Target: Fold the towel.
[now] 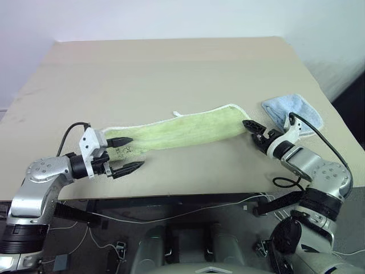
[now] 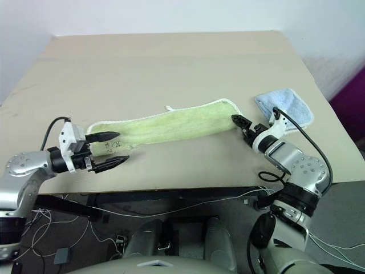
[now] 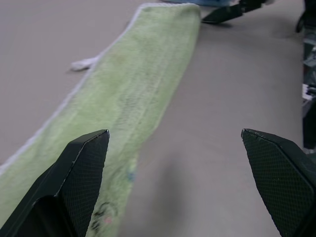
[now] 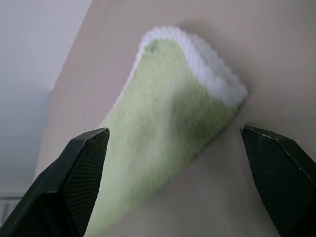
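The towel lies flat in a long piece. The white edging (image 4: 210, 64) stands up at the towel's rounded end (image 4: 210, 81), so my right gripper needs to pinch the towel there next.
The towel (image 1: 177, 132), light yellow-green with white edging, lies as a long narrow strip across the table (image 1: 171, 63), a small white loop tag (image 1: 178, 113) at its far edge. My left gripper (image 1: 126, 154) is open at the strip's left end. One finger is over the cloth, the other over bare table near the front edge. In the left wrist view the towel (image 3: 133, 94) runs away from the open left gripper (image 3: 175, 133). My right gripper (image 1: 254, 134) is open just off the towel's right end, pointing at it. That rounded end (image 4: 168, 113) lies between its spread fingers.
A smaller light blue towel (image 1: 293, 112) lies folded at the right, just behind my right gripper. The table's front edge runs close under both grippers. Cables hang below the front edge.
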`<action>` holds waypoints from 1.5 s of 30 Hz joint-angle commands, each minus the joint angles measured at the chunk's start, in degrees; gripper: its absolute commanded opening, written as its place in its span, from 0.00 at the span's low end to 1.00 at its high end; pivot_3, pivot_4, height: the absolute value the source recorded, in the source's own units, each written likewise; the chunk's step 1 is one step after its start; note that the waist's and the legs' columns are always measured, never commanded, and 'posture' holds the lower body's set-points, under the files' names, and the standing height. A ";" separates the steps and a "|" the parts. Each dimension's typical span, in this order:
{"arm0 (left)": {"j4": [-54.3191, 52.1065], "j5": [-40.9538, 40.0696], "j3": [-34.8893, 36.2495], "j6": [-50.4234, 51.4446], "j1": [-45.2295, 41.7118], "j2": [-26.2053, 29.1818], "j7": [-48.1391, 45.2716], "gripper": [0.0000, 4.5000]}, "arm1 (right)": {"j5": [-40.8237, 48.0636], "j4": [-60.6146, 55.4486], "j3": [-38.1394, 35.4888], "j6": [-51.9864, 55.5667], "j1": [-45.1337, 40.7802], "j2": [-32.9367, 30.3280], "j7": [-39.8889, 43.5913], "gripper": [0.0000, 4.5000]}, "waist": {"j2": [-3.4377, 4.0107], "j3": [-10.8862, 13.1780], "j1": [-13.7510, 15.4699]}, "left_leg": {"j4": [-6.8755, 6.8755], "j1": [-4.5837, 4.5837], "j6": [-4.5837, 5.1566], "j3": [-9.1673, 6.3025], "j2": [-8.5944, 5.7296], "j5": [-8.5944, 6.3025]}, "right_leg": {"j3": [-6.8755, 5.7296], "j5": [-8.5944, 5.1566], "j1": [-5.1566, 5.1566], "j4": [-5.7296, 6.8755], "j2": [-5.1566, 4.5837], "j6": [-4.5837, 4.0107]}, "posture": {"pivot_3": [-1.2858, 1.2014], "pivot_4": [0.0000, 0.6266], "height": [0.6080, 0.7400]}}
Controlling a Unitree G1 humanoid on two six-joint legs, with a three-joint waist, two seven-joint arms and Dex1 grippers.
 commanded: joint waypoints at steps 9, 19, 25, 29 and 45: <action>-1.45 1.55 -1.79 -1.85 0.22 -0.93 0.09 1.00 | -0.60 12.20 -0.07 -7.36 -4.71 0.35 -2.38 0.78 | -0.19 -0.12 -0.09 | 0.03 0.15 0.02 0.03 0.03 0.00 | 0.00 0.01 0.16 0.00 0.18 0.03 | 0.52 0.24 1.00; -1.65 2.13 -2.79 -1.98 0.61 -2.41 0.83 1.00 | 0.70 12.74 -0.14 -8.59 -4.81 -0.42 -2.92 0.00 | -0.40 -0.25 -0.13 | 0.03 0.15 0.02 0.02 0.06 -0.01 | 0.02 0.00 0.15 -0.02 0.15 0.02 | 0.52 0.24 1.00; -0.98 2.67 -2.99 -2.31 0.51 -2.64 0.99 1.00 | 1.13 13.61 -1.52 -9.86 -5.50 -5.15 -1.24 0.00 | -0.36 -0.23 0.30 | 0.03 0.13 0.02 0.01 0.04 -0.03 | 0.02 -0.09 0.13 -0.03 -0.04 -0.14 | 0.52 0.24 1.00; -0.31 2.91 -2.94 -2.62 0.22 -2.42 1.07 1.00 | 1.07 13.95 -1.26 -9.99 -6.44 -10.16 1.21 0.00 | -0.15 -0.10 0.68 | 0.03 -0.02 0.11 0.01 -0.07 -0.08 | 0.01 -0.10 0.04 -0.09 -0.14 -0.16 | 0.52 0.24 1.00; -0.18 3.55 -3.03 -2.81 0.66 -2.61 1.37 1.00 | -10.61 -3.16 20.41 -15.30 -3.09 -16.88 15.49 0.00 | 0.01 0.00 0.32 | 0.08 -0.43 0.16 0.06 0.01 -0.07 | 0.01 0.00 -0.36 -0.06 -0.01 0.04 | 0.52 0.24 1.00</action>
